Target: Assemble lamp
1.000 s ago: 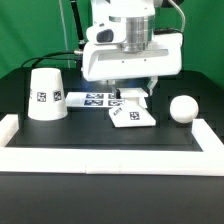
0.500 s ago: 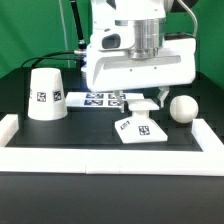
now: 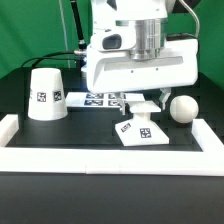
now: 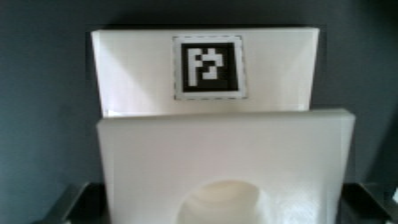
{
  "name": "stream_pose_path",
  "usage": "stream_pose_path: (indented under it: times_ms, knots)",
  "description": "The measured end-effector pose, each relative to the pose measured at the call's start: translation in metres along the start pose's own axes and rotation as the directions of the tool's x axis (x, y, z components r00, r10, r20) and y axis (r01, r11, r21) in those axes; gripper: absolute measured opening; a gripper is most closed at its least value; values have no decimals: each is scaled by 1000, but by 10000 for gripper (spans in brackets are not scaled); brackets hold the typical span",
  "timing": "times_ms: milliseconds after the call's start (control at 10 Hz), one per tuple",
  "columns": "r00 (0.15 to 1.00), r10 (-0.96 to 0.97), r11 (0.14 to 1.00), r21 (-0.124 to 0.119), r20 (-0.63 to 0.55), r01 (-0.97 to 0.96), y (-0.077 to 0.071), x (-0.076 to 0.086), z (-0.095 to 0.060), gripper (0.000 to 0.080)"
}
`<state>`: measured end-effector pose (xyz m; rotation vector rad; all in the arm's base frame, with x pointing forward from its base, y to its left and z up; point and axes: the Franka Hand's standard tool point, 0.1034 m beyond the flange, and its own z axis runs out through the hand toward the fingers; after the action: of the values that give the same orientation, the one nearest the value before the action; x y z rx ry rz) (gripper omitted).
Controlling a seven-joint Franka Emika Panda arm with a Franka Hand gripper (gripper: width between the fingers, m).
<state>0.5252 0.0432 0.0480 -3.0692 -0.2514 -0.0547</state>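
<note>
The tilted lamp base must first move toward the corner of the white wall point(image 3: 204, 150), or it would fall short if released now.
The flat square lamp base point(image 3: 139, 131) is upright, with its top between my gripper's point(image 3: 145, 108) fingers. The gripper is shut on it. In the wrist view the base point(image 4: 214, 110) fills the picture, showing a tag and its round socket, and the dark fingertips point(image 4: 68, 205) stand at its two sides around the gripper's point(image 4: 217, 212) middle. The truncated-cone shade point(image 3: 45, 95) stands at the exterior view's left. The round-topped bulb point(image 3: 182, 109) lies at the exterior view's right, close to the base.
The marker board point(image 3: 100, 98) lies behind the base, partly under the arm. A white raised wall point(image 3: 100, 158) borders the black table at the front and both sides.
The base has moved with my gripper toward the front wall and to the exterior view's right, nearer the bulb. It has barely moved in the last half second.
</note>
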Motion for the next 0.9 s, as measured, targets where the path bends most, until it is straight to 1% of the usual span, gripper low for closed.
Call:
stream_pose_path:
  times_ms: [100,200,400,500,700,900]
  knots:
    - [1000,14,1000,1,0,-14,-1,0,1,534]
    - [999,48,999,3,-5,-48,-7,7,1,534]
    - [999,33,999,8,-31,-32,-16,35,2,534]
    - [998,36,999,10,-42,-35,-20,44,3,534]
    - [996,54,998,16,-68,-53,-33,68,4,534]
    - [994,68,998,21,-84,-66,-42,82,5,534]
